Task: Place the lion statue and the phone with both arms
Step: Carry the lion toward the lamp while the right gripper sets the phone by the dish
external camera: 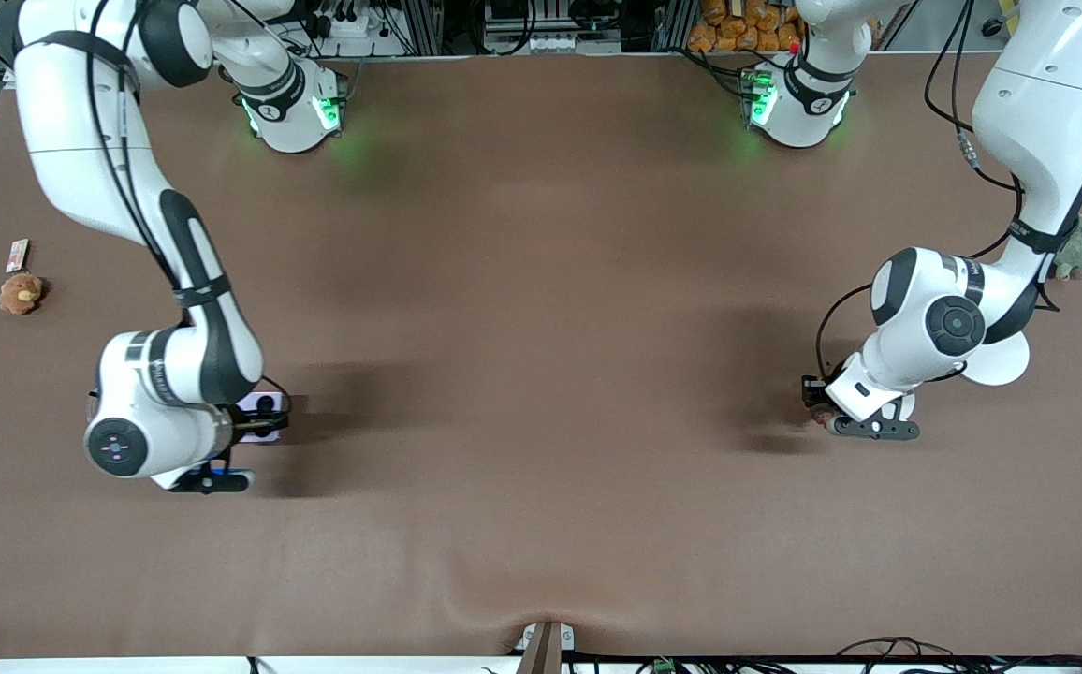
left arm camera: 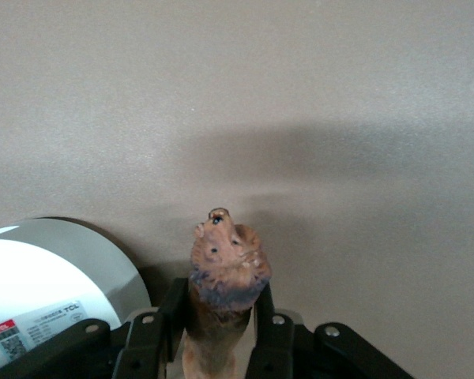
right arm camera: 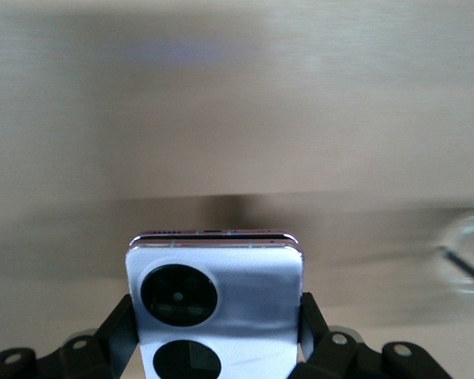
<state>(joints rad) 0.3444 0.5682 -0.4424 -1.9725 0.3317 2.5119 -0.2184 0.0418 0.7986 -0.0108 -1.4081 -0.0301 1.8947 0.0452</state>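
My left gripper should release the lion statue, which is low on the tabletop beside the white disc in the left wrist view.
My left gripper [external camera: 815, 404] hangs low over the table toward the left arm's end and is shut on the lion statue [external camera: 821, 417]. In the left wrist view the brown lion statue [left arm camera: 223, 272] stands up between the black fingers [left arm camera: 262, 324], its darker maned head pointing away from the left gripper [left arm camera: 219, 320]. My right gripper [external camera: 268, 418] is low over the table at the right arm's end, shut on the phone [external camera: 256, 404]. The right wrist view shows the pale-lavender phone [right arm camera: 245, 276], two black camera circles on its face, clamped by its edges in the right gripper [right arm camera: 214, 332].
An orange-brown plush toy [external camera: 20, 293] and a small tag [external camera: 17, 253] lie near the table's edge at the right arm's end. A green plush toy [external camera: 1078, 248] sits at the left arm's end, partly hidden by that arm. The brown table cover [external camera: 541, 328] wrinkles at its near edge.
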